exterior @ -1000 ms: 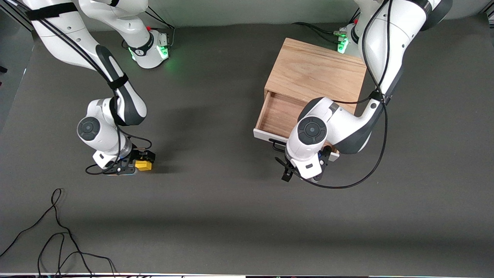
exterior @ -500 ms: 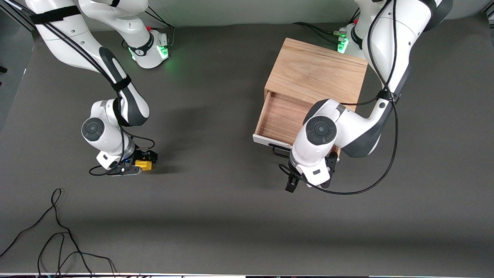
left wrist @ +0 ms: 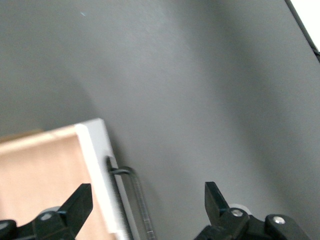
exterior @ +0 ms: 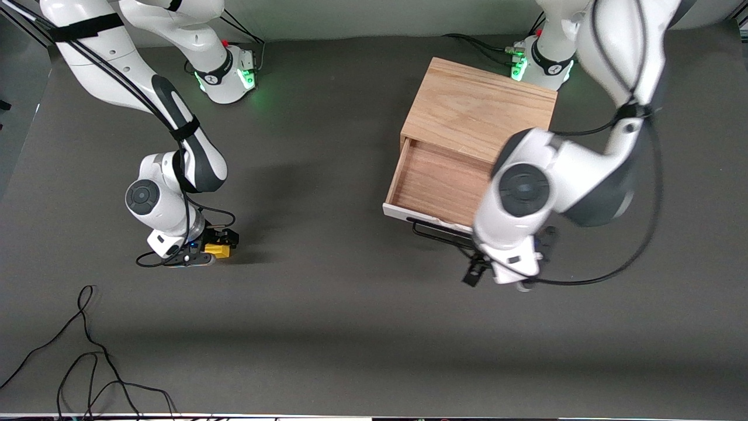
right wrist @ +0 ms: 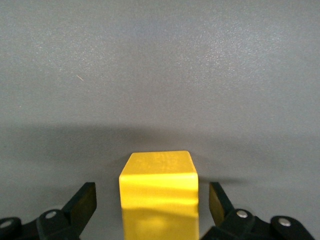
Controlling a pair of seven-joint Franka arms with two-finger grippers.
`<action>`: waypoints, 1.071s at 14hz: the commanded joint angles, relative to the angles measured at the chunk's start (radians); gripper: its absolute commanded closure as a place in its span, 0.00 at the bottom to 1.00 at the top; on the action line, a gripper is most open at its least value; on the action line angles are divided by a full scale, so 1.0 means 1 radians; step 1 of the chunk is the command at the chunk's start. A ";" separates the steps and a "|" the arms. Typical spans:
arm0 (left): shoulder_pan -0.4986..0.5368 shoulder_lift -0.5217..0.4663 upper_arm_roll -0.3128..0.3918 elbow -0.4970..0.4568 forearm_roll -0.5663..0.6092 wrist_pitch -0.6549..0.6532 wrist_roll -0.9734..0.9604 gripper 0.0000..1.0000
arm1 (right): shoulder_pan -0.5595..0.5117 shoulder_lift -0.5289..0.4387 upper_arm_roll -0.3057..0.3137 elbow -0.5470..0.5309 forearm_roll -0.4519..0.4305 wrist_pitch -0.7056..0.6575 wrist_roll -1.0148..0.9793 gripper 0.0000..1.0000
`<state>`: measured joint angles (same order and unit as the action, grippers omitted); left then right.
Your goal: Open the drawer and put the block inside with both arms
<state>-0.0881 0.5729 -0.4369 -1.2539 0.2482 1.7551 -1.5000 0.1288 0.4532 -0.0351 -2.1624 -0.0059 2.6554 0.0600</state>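
The yellow block needs to go inside the open drawer (exterior: 435, 184), so the robot's right hand should grab the block by its two opposite sides next.
The drawer (exterior: 435, 184) stands pulled out of the oak-grain box (exterior: 479, 108), its white front panel (exterior: 409, 214) and black bar handle (exterior: 441, 232) nearest the front camera. My left gripper (exterior: 507, 263) is open and empty, up in the air over the handle and the mat in front of the drawer. In the left wrist view the gripper (left wrist: 147, 205) shows the handle (left wrist: 142, 200) and the panel (left wrist: 97, 160) below it. The yellow block (exterior: 219, 251) sits on the mat toward the right arm's end. My right gripper (exterior: 211, 248) is open and straddles the block (right wrist: 159, 192), with gaps on both sides.
The grey mat (exterior: 350, 304) covers the table. Loose black cables (exterior: 87, 362) lie near the front corner at the right arm's end. The two green-lit arm bases (exterior: 228, 73) stand along the back edge.
My left gripper has left the drawer handle, risen and swung toward the left arm's end of the table. The right gripper has settled slightly around the block. The drawer stays open.
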 commanded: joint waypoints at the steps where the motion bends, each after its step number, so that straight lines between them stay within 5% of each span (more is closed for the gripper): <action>1: 0.135 -0.123 -0.005 -0.032 -0.111 -0.144 0.264 0.00 | -0.005 0.010 -0.018 -0.011 -0.011 0.052 -0.057 0.00; 7: 0.345 -0.349 -0.002 -0.185 -0.222 -0.281 0.720 0.00 | -0.003 0.021 -0.034 -0.017 -0.002 0.069 -0.091 0.08; 11: 0.409 -0.438 0.007 -0.268 -0.236 -0.329 1.002 0.00 | -0.001 0.010 -0.034 -0.016 0.000 0.052 -0.086 0.49; 15: 0.453 -0.516 0.018 -0.332 -0.230 -0.333 1.328 0.00 | 0.008 -0.033 -0.031 -0.005 0.001 -0.023 -0.075 0.61</action>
<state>0.3492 0.1369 -0.4305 -1.5166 0.0293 1.4207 -0.3183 0.1245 0.4677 -0.0649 -2.1672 -0.0064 2.6824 -0.0130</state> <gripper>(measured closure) 0.000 0.449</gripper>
